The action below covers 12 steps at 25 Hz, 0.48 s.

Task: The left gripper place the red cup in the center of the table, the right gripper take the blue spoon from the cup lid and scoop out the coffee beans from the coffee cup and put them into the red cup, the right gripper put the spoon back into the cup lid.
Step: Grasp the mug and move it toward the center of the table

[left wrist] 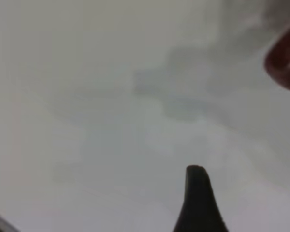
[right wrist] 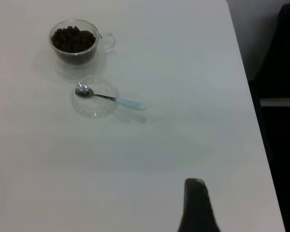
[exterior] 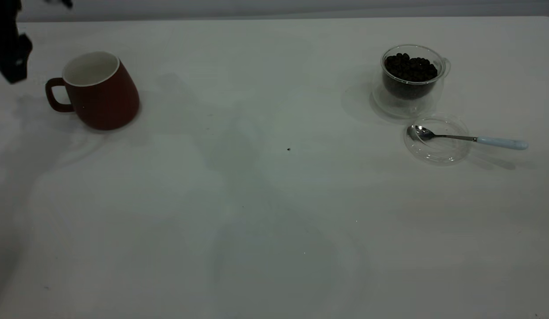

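The red cup needs to go in the center of the table, so the left gripper should next grab the cup by its handle (exterior: 55, 96).
The red cup (exterior: 99, 95) stands upright at the far left of the table (exterior: 274, 199), handle pointing left; a slice of it shows in the left wrist view (left wrist: 286, 60). My left gripper (exterior: 10, 53) hangs just left of it, apart from it. At the far right the coffee cup (exterior: 410, 75) (right wrist: 76, 46) holds coffee beans (exterior: 410, 67) (right wrist: 73, 38). In front of it lies the cup lid (exterior: 437, 139) (right wrist: 95, 96) with the blue spoon (exterior: 469, 138) (right wrist: 111, 99) resting across it, bowl inside, handle sticking out right. My right gripper (right wrist: 197, 208) hovers well away from them, out of the exterior view.
A tiny dark speck (exterior: 288, 149) lies near the table's middle. The table's right edge (right wrist: 251, 96) runs close to the spoon side, with dark floor beyond it.
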Tool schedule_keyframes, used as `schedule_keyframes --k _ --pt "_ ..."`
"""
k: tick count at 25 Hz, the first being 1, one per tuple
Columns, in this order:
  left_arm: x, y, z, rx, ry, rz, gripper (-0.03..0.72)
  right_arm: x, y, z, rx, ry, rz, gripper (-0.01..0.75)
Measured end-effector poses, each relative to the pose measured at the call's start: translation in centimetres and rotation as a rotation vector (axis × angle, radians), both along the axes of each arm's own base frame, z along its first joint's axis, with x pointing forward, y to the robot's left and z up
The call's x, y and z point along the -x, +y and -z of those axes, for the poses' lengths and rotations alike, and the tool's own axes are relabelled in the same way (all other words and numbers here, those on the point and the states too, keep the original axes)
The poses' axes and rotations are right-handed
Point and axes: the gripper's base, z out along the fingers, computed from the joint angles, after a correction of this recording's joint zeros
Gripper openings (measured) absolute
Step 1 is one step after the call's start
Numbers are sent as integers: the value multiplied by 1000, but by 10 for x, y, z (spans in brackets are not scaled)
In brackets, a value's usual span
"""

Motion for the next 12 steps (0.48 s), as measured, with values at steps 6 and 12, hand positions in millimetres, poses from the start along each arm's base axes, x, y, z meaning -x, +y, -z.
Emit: schedule_keyframes --k 6,12 --pt "0 -7 16 43 60 179 557 0 0 0 0 0 0 550" --pt "1 -9 40 63 101 261 503 0 0 0 0 0 0 550"
